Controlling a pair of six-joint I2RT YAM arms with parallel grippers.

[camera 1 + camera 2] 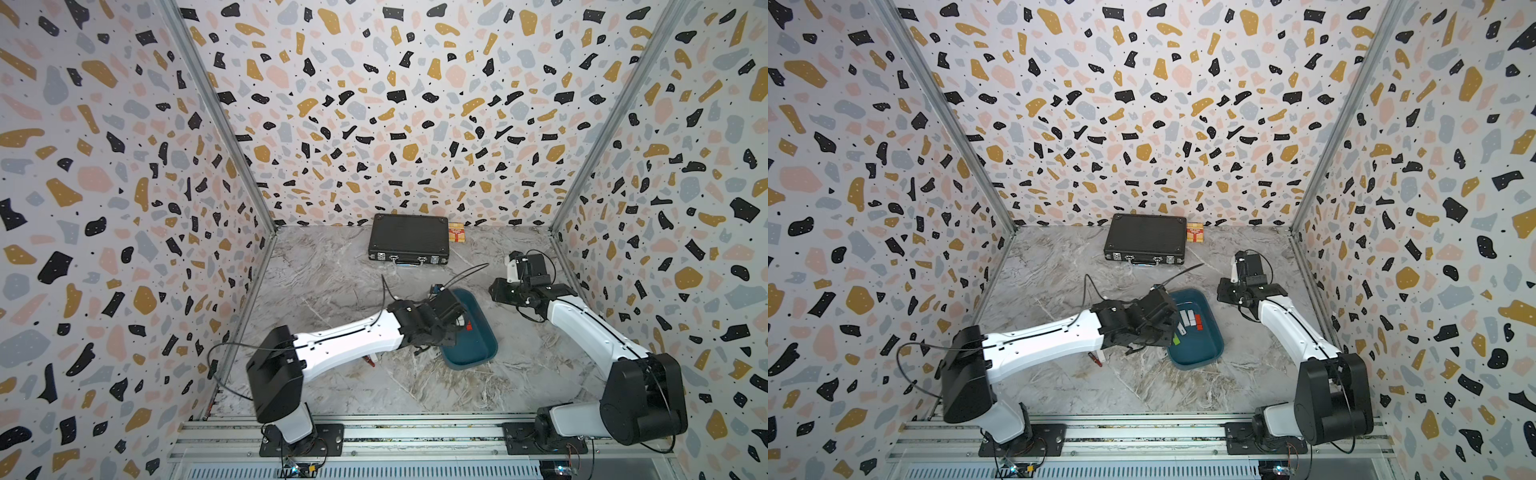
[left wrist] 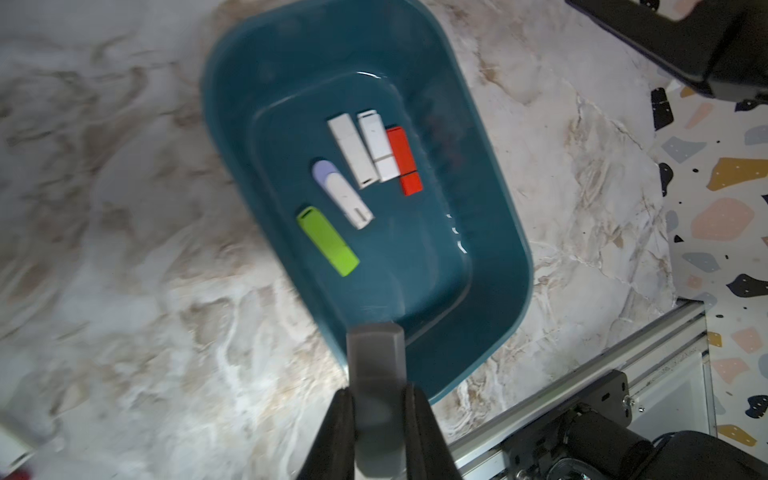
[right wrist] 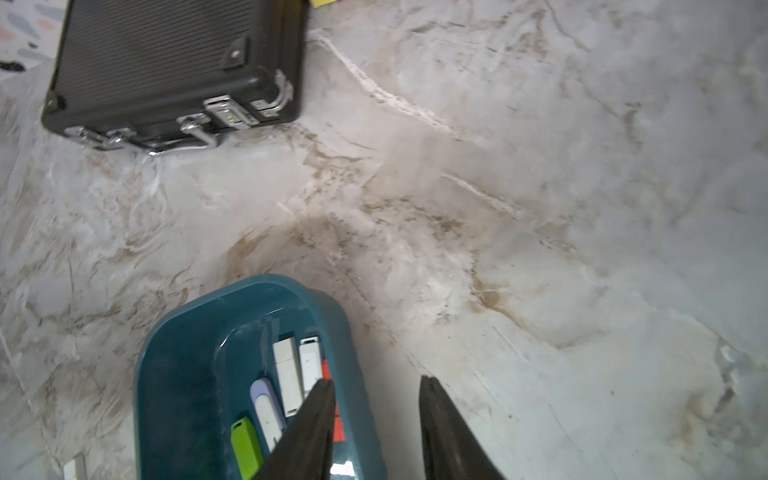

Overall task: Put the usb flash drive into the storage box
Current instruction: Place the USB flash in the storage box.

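Note:
The held end of the grey drive is outside, so the drive would fall short if I opened now. My left gripper should keep hold of it and move about 6 cm across, over the tub, and about 5 cm down before letting go.
My left gripper [image 2: 377, 392] is shut on a grey usb flash drive [image 2: 376, 357]. The drive's free end hangs over one short end of the storage box [image 2: 509, 232], a shallow teal tub [image 1: 478, 349] [image 1: 1204, 357] at mid-table. Several drives lie on the tub's floor: a green one [image 2: 328, 241], a white and lavender one [image 2: 343, 193], two white ones [image 2: 353, 149] and a red one [image 2: 404, 160]. In both top views the left wrist covers the tub's left side. My right gripper [image 3: 378, 380] stands open and empty just outside the tub's right rim [image 3: 353, 332].
A black briefcase [image 1: 409, 239] with metal latches lies at the back, with a small orange carton [image 1: 456, 232] beside it. Two small items, a red one and a white one, lie on the marble under the left forearm. Patterned walls enclose three sides, and an aluminium rail [image 1: 374, 432] runs along the front.

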